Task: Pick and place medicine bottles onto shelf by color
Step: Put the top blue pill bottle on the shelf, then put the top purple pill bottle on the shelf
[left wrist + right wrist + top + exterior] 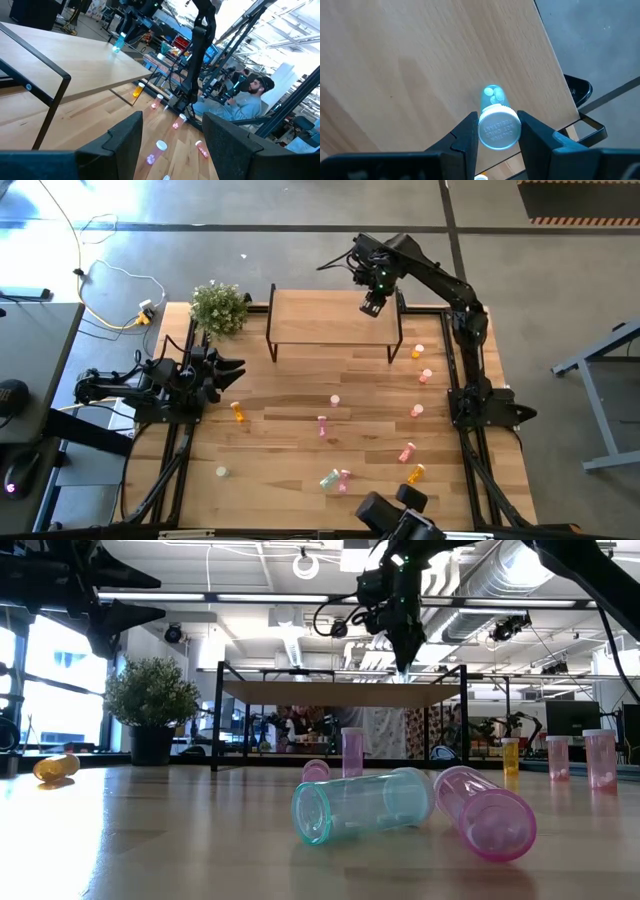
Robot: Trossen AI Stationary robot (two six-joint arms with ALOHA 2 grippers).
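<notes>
I will open my right gripper: the green bottle's lower end (494, 93) is over the shelf board, inside its corner, in the right wrist view.
The shelf (320, 320) stands at the table's far middle on thin black legs. My right gripper (372, 308) hangs over the shelf's far right corner, pointing down and shut on a green medicine bottle (492, 97) with a white cap. I cannot tell whether the bottle's bottom touches the board. Other medicine bottles are scattered on the tabletop: an orange one (238, 412), pink ones (322, 425), and a green one (360, 805) lying beside a pink one (485, 812). My left gripper (232, 370) waits open at the table's left edge, holding nothing. My right gripper pinches the green bottle's white cap (499, 129) between its two fingers (467, 135), one on each side of the cap. The fingers come from above, pointing down. The bottle hangs upright below them, over the shelf board (420, 65).
A potted plant (218, 308) stands at the shelf's left end. More bottles stand along the table's right side (417, 410), near the right arm's base. A person (240, 97) sits beyond the table's right edge. Cables lie on the floor at the far left.
</notes>
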